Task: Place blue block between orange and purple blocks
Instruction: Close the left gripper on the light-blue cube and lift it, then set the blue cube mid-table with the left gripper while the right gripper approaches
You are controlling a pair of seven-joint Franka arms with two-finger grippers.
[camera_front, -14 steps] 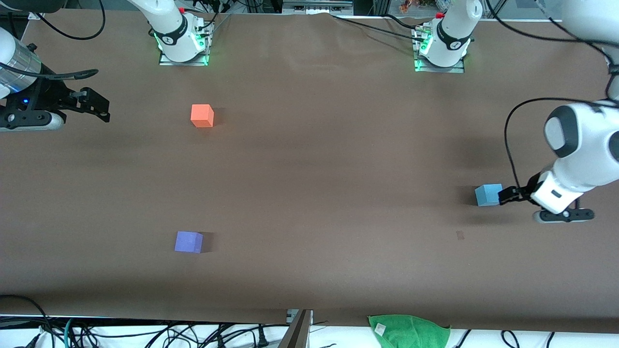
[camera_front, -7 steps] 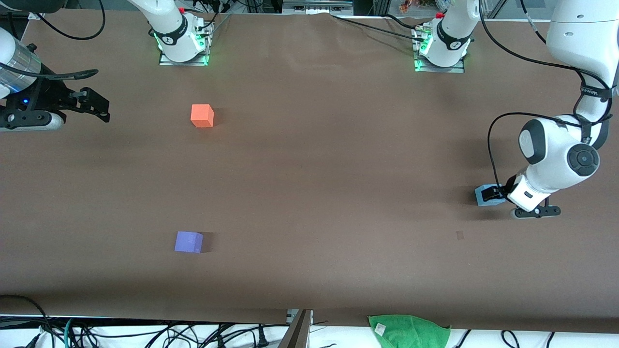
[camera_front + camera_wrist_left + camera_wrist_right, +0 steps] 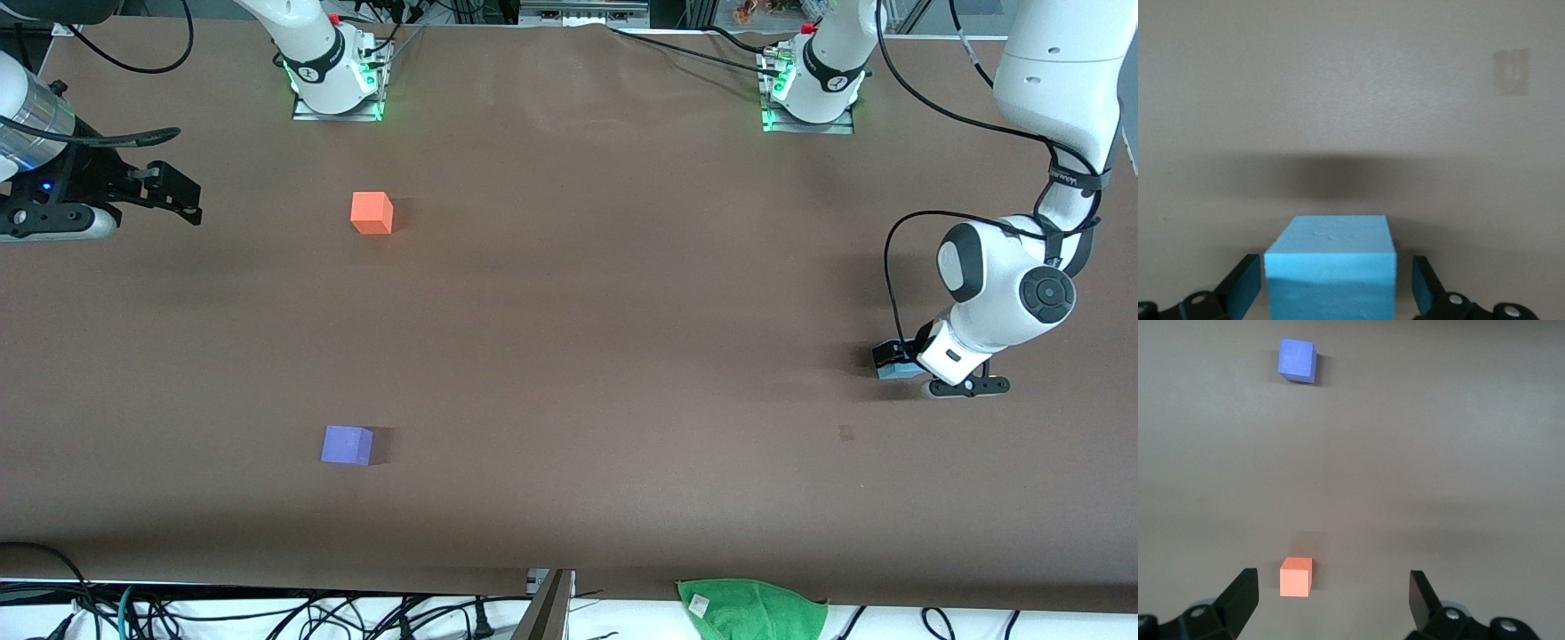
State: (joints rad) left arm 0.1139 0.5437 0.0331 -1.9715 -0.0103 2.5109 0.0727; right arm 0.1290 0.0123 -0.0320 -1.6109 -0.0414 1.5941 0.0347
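Observation:
My fingers are low on either side of the blue block (image 3: 1330, 273). My left gripper should close on the block.
The blue block (image 3: 1330, 273) sits on the table near the left arm's end; in the front view only a sliver of it (image 3: 889, 373) shows under the hand. My left gripper (image 3: 893, 357) is low around it, open, with one finger (image 3: 1245, 287) on each side and a small gap to the block (image 3: 1330, 273). The orange block (image 3: 372, 212) and the purple block (image 3: 347, 444) lie toward the right arm's end, the purple one nearer the front camera. My right gripper (image 3: 178, 196) waits open and empty at that end of the table. Its wrist view shows the orange block (image 3: 1296, 577) and the purple block (image 3: 1297, 360).
A green cloth (image 3: 751, 609) lies off the table's front edge. A small pale mark (image 3: 845, 433) is on the brown table (image 3: 578, 311) near the blue block. Cables run along the table's edges.
My left gripper has moved from beside the blue block to over it and down, so its fingers now straddle the block. The blocks and the right arm have not moved.

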